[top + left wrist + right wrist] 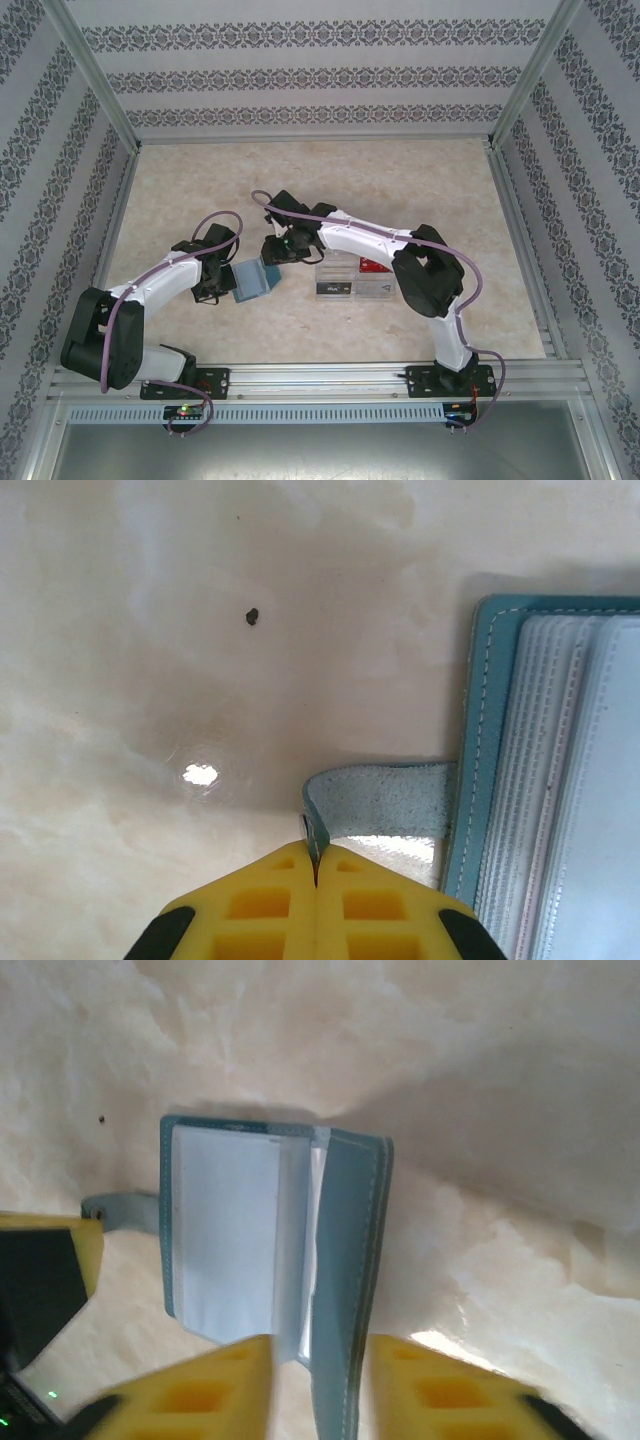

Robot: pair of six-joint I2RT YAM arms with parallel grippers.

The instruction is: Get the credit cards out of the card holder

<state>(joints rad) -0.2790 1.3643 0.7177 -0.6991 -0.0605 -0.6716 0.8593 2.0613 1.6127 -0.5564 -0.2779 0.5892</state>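
My left gripper opens now, since it holds the strap's loose end over flat marble beside the open holder (254, 281), where that end would rest.
The teal card holder (254, 281) lies open on the marble table between my two grippers. Its closing strap (380, 798) curls up from the table, and my left gripper (316, 855) is shut on the strap's tip. Pale ribbed sleeves (570, 780) lie stacked inside the holder. In the right wrist view the holder (225, 1230) shows a pale blue-grey inner page, with its teal cover (350, 1250) standing upright. My right gripper (322, 1360) is open around that cover, which rests near the right finger. I cannot make out separate credit cards in the sleeves.
A clear plastic compartmented box (350, 275) with a red item (375, 265) sits just right of the holder, under the right arm. Patterned walls enclose the table (420, 190) on three sides. My left gripper's finger (88, 1250) is beside the holder.
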